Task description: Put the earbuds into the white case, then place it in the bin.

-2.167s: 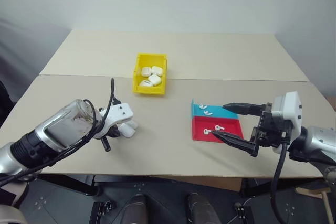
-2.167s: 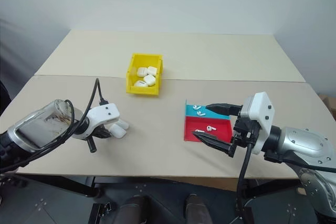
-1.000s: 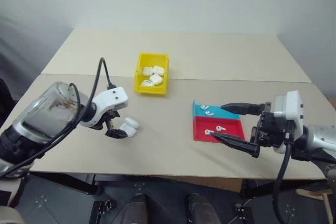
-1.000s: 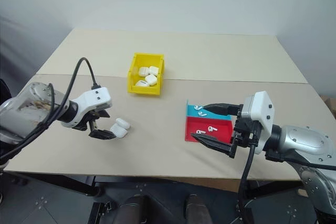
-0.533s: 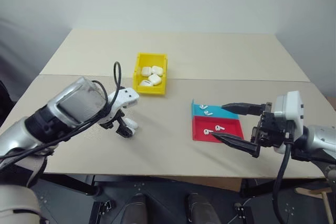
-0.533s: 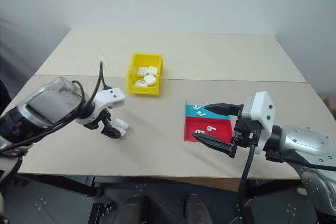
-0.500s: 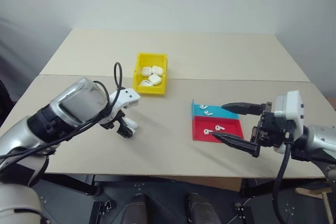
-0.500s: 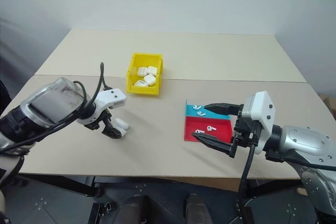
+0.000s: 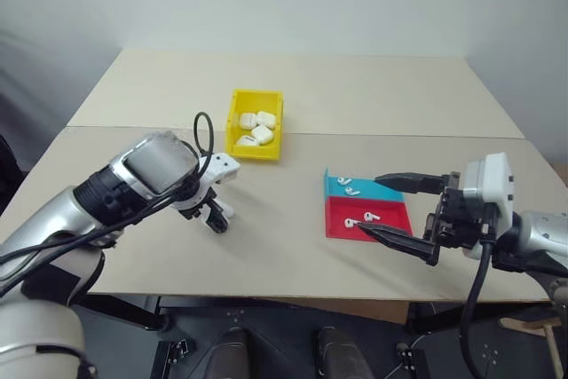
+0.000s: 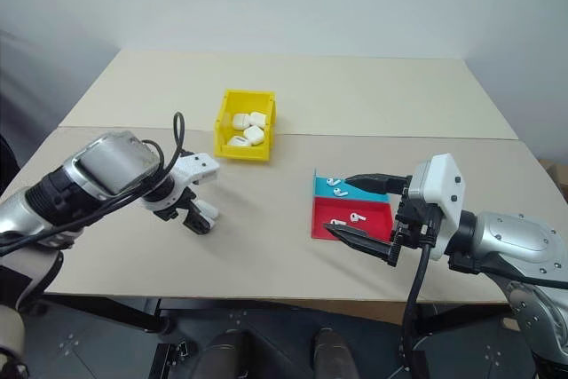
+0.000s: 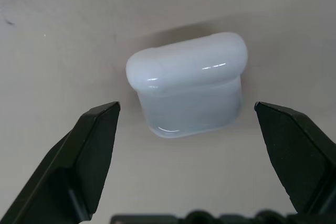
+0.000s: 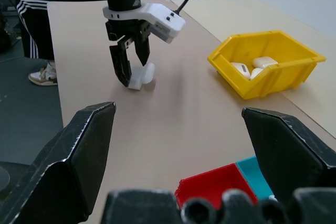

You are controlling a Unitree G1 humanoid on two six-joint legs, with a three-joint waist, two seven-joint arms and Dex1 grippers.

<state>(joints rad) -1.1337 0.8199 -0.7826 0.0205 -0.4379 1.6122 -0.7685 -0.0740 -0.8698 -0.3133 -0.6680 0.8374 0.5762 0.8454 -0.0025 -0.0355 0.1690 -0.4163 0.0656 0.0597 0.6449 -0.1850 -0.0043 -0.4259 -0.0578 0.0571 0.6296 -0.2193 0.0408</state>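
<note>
I need to close my left gripper now, and it would hold the white case. My fingers are on either side of the case's body, below its lid.
The white case (image 11: pixel 188 85) lies on the tan table, left of centre, with its lid standing open. My left gripper (image 9: pixel 213 217) points steeply down over the case (image 12: pixel 143 76), open, one black finger on either side and not touching it. Several earbuds (image 9: pixel 352 191) lie on the flat red-and-blue tray (image 9: pixel 390 217) at the right. My right gripper (image 9: pixel 370 204) hovers level at that tray's right side, open and holding nothing. The yellow bin (image 9: pixel 253 150) stands behind the case and holds several white cases.
A seam (image 9: pixel 399 135) runs across where two tabletops meet, passing beneath the bin. Bare table stretches between the case and the tray. A person's striped trouser leg and shoe (image 12: pixel 31 35) show beside the table's far edge in the right wrist view.
My left gripper has swung in from beside the case and tipped downward, so its open fingers now straddle the case. The case, the tray and the right arm have kept still.
</note>
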